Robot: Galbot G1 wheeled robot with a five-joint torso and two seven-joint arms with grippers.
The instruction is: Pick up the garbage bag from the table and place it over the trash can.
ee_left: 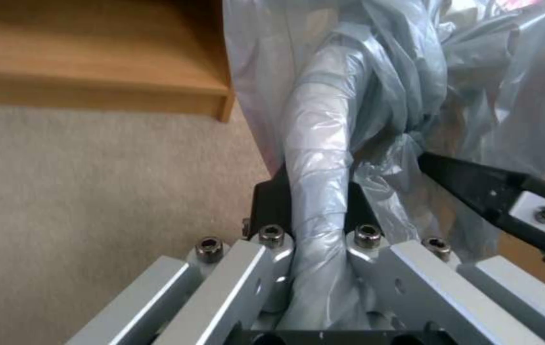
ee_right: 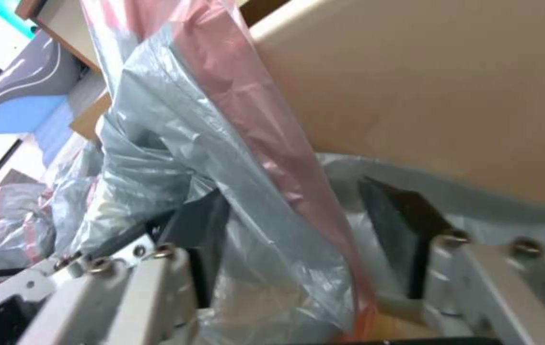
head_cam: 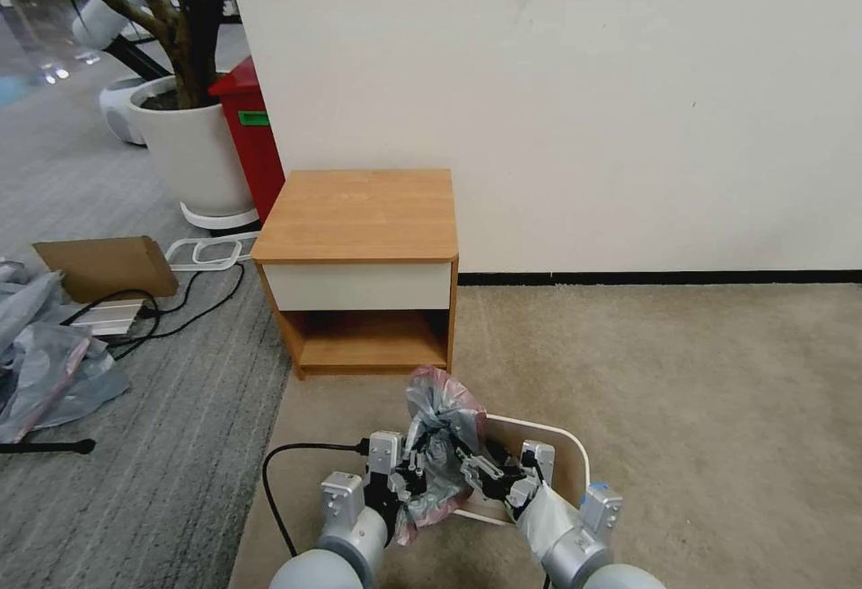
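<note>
I should next grab the garbage bag (head_cam: pixel 437 439) by its folded pink rim with my right gripper, since the pink rim stands out while the grey film hangs slack.
The garbage bag (head_cam: pixel 437 439), grey film with a pink-red rim, hangs bunched above the left rim of the cream trash can (head_cam: pixel 561 459), which stands on the carpet in front of the table (head_cam: pixel 359 212). The tabletop is bare. My left gripper (head_cam: pixel 415 472) is shut on a twisted strand of the bag (ee_left: pixel 320 158), pinched between its black fingers (ee_left: pixel 272 201). My right gripper (head_cam: pixel 485 470) is at the bag's other side over the can. Its fingers (ee_right: pixel 202 239) stand apart, with bag film (ee_right: pixel 266 191) draped between them beside the can's wall (ee_right: pixel 445 96).
A white plant pot (head_cam: pixel 189 153) and a tall red bin (head_cam: pixel 251 140) stand left of the table by the wall. Cardboard (head_cam: pixel 108 266), a grey-pink plastic heap (head_cam: pixel 45 364) and cables (head_cam: pixel 180 315) lie on the left floor. Open carpet (head_cam: pixel 718 409) stretches right.
</note>
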